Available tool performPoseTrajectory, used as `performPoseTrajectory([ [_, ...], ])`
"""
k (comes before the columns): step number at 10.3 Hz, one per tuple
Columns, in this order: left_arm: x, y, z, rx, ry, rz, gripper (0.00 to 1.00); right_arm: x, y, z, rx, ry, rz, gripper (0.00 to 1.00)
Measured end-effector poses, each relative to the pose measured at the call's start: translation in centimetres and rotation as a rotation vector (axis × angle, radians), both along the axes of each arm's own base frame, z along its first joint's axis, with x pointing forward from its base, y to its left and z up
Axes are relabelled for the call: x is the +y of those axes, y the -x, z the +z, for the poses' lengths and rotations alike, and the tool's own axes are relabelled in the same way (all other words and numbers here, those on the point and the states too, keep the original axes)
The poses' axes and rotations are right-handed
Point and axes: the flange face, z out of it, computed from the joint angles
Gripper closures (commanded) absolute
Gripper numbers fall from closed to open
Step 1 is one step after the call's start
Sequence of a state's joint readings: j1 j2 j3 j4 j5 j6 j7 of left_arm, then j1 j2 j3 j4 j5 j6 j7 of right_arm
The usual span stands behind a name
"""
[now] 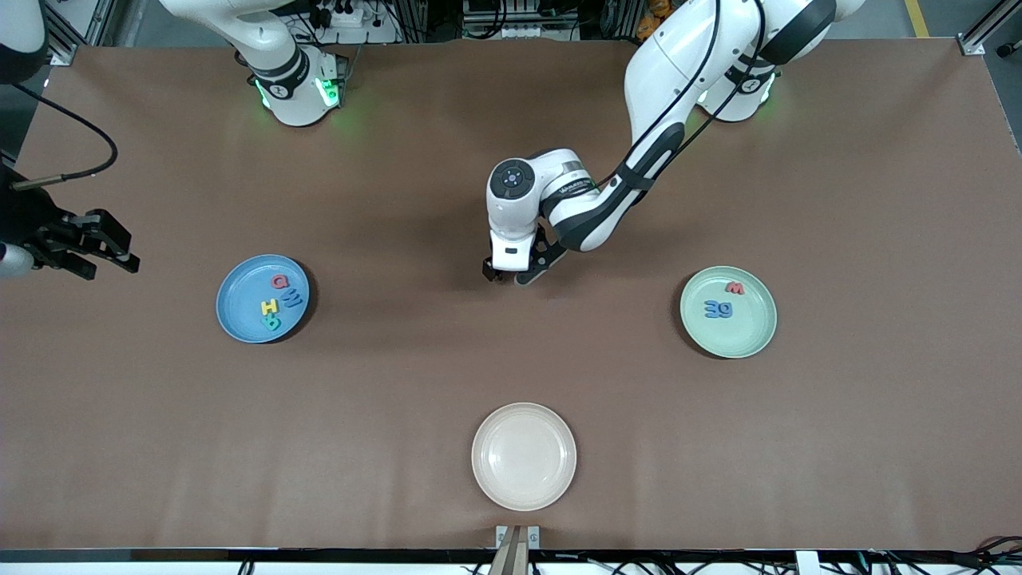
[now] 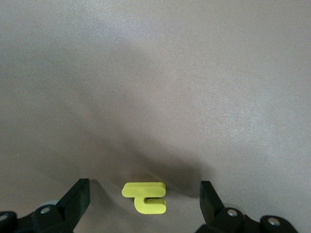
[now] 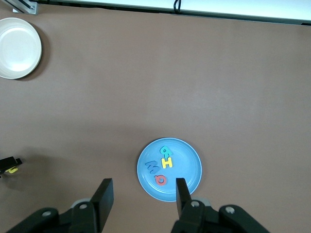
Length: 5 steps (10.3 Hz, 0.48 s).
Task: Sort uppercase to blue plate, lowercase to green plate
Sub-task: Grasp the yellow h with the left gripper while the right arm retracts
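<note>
The left gripper's fingers meet their shadows on the tabletop on both sides of the yellow letter (image 2: 145,197), so the left gripper needs to close on the letter.
A small yellow lowercase letter (image 2: 145,197) lies flat on the brown table. My left gripper (image 2: 145,206) is low over it, open, with a finger on each side and neither touching it. In the front view that gripper (image 1: 505,278) hides the letter at the table's middle. The blue plate (image 1: 239,315) holds the uppercase letters: red Q (image 1: 279,281), yellow H (image 1: 270,307), teal R (image 1: 271,323) and blue W (image 1: 292,299). The green plate (image 1: 746,331) holds a red w (image 1: 734,288) and blue lowercase letters (image 1: 718,309). My right gripper (image 1: 128,251) hangs open and empty, high above the table.
An empty cream plate (image 1: 524,455) sits near the table's front edge, nearer to the front camera than my left gripper. The right wrist view shows the blue plate (image 3: 187,165) below its fingers (image 3: 104,196) and the cream plate (image 3: 17,47) farther off.
</note>
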<state>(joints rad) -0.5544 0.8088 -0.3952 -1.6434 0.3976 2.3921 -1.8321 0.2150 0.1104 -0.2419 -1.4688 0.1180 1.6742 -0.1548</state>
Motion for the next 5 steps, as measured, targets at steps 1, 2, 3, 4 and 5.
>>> performPoseTrajectory([
  [1, 0.0, 0.0, 0.1, -0.001, 0.001, 0.001, 0.00, 0.1, 0.1, 0.4, 0.006, 0.000, 0.003, 0.39],
  [2, 0.0, 0.0, 0.1, -0.001, 0.001, 0.002, 0.00, 0.1, 0.3, 0.8, 0.011, -0.002, 0.005, 0.37],
  [3, -0.1, 0.0, 0.1, -0.001, 0.001, 0.002, 0.00, 0.1, 0.5, 1.4, 0.020, -0.004, 0.009, 0.37],
  [4, -0.1, 0.1, 0.1, -0.001, 0.001, 0.002, 0.00, 0.3, 0.9, 2.2, 0.030, -0.006, 0.016, 0.37],
  [5, -0.1, 0.2, 0.1, 0.000, 0.001, 0.001, 0.00, 0.5, 1.2, 3.1, 0.036, -0.008, 0.022, 0.36],
])
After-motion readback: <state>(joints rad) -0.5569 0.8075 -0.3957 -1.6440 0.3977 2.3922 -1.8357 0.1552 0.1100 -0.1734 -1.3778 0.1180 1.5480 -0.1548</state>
